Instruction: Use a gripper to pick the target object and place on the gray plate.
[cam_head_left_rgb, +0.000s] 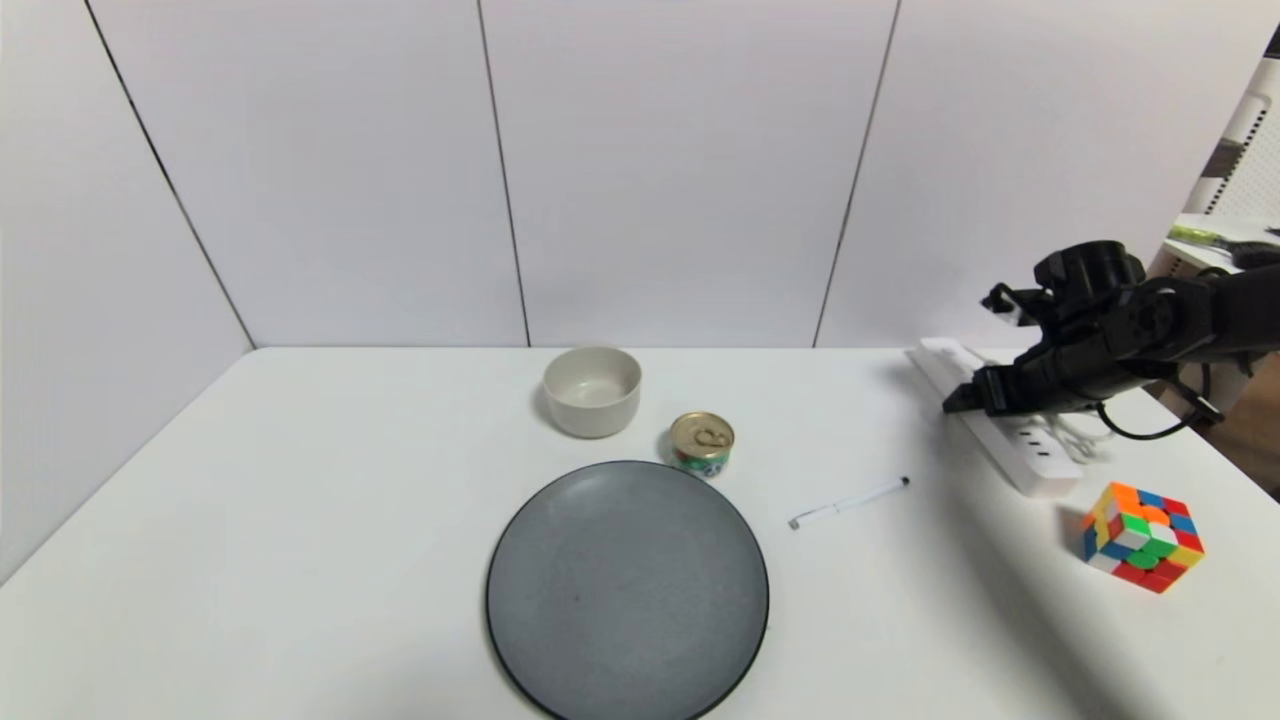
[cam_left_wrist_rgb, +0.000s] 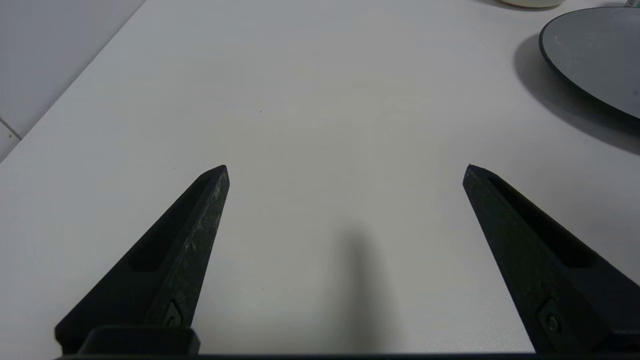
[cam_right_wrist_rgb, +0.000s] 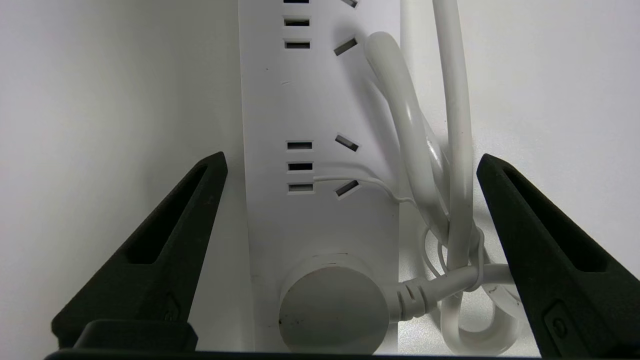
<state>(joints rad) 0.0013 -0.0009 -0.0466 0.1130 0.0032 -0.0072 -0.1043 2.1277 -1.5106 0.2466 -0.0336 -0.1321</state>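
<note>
My right gripper is going to grab the white power strip, one long bar (cam_head_left_rgb: 1034, 458), across its middle (cam_head_left_rgb: 993, 414) next, since its open fingers are already on both sides of the strip; once lifted, the end nearer to me will tip down.
The white power strip (cam_head_left_rgb: 1040, 462) lies on the table at the far right, with its bundled white cord (cam_right_wrist_rgb: 450, 150) beside it. My right gripper (cam_head_left_rgb: 965, 400) is down around the strip's middle, open. In the right wrist view the strip (cam_right_wrist_rgb: 320, 100) and cord lie between the two spread jaws of that gripper (cam_right_wrist_rgb: 350, 162), which touch nothing. The gray plate (cam_head_left_rgb: 628, 590) lies at the front centre and also shows in the left wrist view (cam_left_wrist_rgb: 595, 50). My left gripper (cam_left_wrist_rgb: 347, 170) is open and empty over bare table, out of the head view.
A beige-white bowl (cam_head_left_rgb: 592, 390) stands behind the plate, with a small tin can (cam_head_left_rgb: 702, 443) to its right. A thin white pen (cam_head_left_rgb: 848, 502) lies between the plate and the strip. A coloured puzzle cube (cam_head_left_rgb: 1143, 536) sits near the front right edge.
</note>
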